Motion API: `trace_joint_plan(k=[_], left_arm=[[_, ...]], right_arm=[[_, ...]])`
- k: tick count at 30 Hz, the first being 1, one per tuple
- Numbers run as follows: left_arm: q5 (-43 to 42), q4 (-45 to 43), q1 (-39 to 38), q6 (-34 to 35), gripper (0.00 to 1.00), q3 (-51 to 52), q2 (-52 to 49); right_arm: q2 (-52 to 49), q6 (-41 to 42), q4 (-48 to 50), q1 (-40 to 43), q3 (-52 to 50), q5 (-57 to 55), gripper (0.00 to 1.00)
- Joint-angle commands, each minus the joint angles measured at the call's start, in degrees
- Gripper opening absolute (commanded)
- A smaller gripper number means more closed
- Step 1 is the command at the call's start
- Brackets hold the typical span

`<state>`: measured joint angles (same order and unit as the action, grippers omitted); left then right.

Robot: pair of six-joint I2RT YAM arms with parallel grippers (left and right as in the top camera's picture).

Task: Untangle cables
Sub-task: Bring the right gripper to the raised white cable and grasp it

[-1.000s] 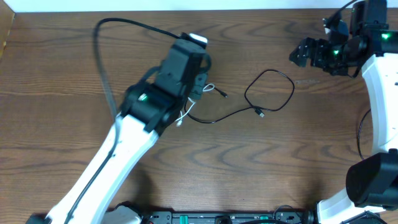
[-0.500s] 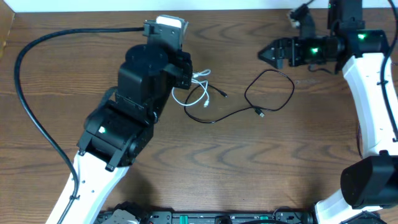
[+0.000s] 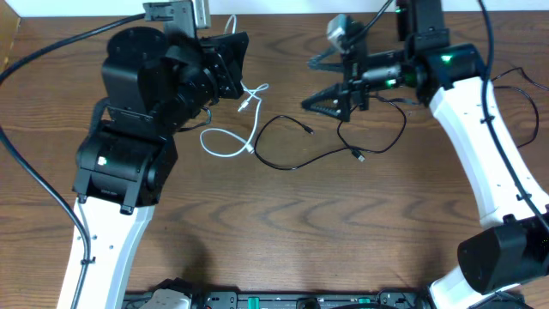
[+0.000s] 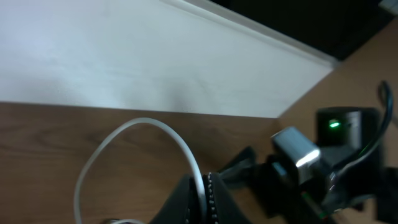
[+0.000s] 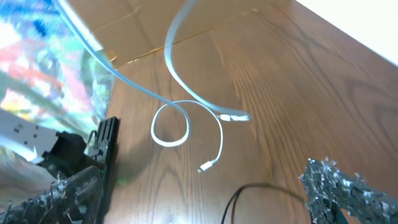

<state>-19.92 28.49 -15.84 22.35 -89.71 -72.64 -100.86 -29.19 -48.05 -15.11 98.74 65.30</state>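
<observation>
Next, my right gripper grabs the white cord [image 3: 225, 144] by its hanging part beyond my left gripper to take it over from my left gripper.
My left gripper [image 3: 238, 60] is shut on the white cord [image 3: 225, 144] and holds it off the table at the back left. In the left wrist view the white cord [image 4: 180, 143] arches up out of the closed left gripper [image 4: 204, 193]. The rest of the cord hangs down into a loop on the wood. To the right of that loop the thin black cord [image 3: 296, 165] lies flat in a long curl. My right gripper [image 3: 316, 83] hovers open over the black cord's left part, holding nothing. The right wrist view shows the white cord's loop [image 5: 171, 121] and the black cord [image 5: 249, 193] near the open right gripper [image 5: 205, 199].
A thick black robot cable [image 3: 34, 60] arcs over the table's left side. The table's back edge and a white wall [image 3: 283, 7] run along the top. The right arm's white link [image 3: 480, 146] crosses the right side.
My left arm has risen with the white cord, drawing it away from the black cord. The right arm has moved left, over the black cord, and its gripper has opened.
</observation>
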Motion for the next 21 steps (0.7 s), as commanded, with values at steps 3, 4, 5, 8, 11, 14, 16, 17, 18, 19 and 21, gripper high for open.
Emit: trace_joint_plan(k=[3,4,5,8,11,14,16,17,18,19,21], left_arm=[[-15.0,-1.7,2.5,8.9,0.07,-1.1,0.0],[-16.6,-2.2,2.7,9.8,0.07,-1.1,0.0],[-18.4,-2.8,3.0,11.1,0.07,-1.1,0.0],[-21.5,-4.4,3.7,13.8,0.07,-1.1,0.0],[-21.5,-4.7,4.0,16.3,0.07,-1.1,0.0],[-21.7,-5.4,4.0,18.4,0.08,-1.1,0.0],[-22.2,-5.8,4.0,19.6,0.07,-1.1,0.0],[-22.6,-6.2,4.0,20.0,0.08,-1.1,0.0],[-23.3,-6.8,4.0,20.1,0.07,-1.1,0.0],[-23.4,-6.8,4.0,20.5,0.07,-1.1,0.0],[-23.4,-6.8,4.0,20.4,0.07,-1.1,0.0]], right_arm=[[0.2,-5.1,5.0,-4.5,0.0,-0.8,0.99],[0.2,-5.1,5.8,-5.1,0.0,-2.1,0.99],[0.2,-5.1,6.3,-5.6,0.0,-3.0,0.99],[0.2,-5.2,6.8,-7.0,0.0,-5.4,0.99],[0.2,-5.2,6.9,-8.0,0.0,-7.5,0.99],[0.1,-5.2,7.6,-9.0,0.0,-9.9,0.99],[-0.3,-5.2,8.6,-9.6,0.0,-10.1,0.99],[-0.5,-5.2,9.0,-9.9,0.0,-10.1,0.98],[-0.8,-5.2,9.8,-10.3,0.0,-10.2,0.93],[-1.1,-5.1,10.2,-10.4,0.0,-10.1,0.86],[-1.3,-3.5,10.7,-10.4,0.0,-10.2,0.65]])
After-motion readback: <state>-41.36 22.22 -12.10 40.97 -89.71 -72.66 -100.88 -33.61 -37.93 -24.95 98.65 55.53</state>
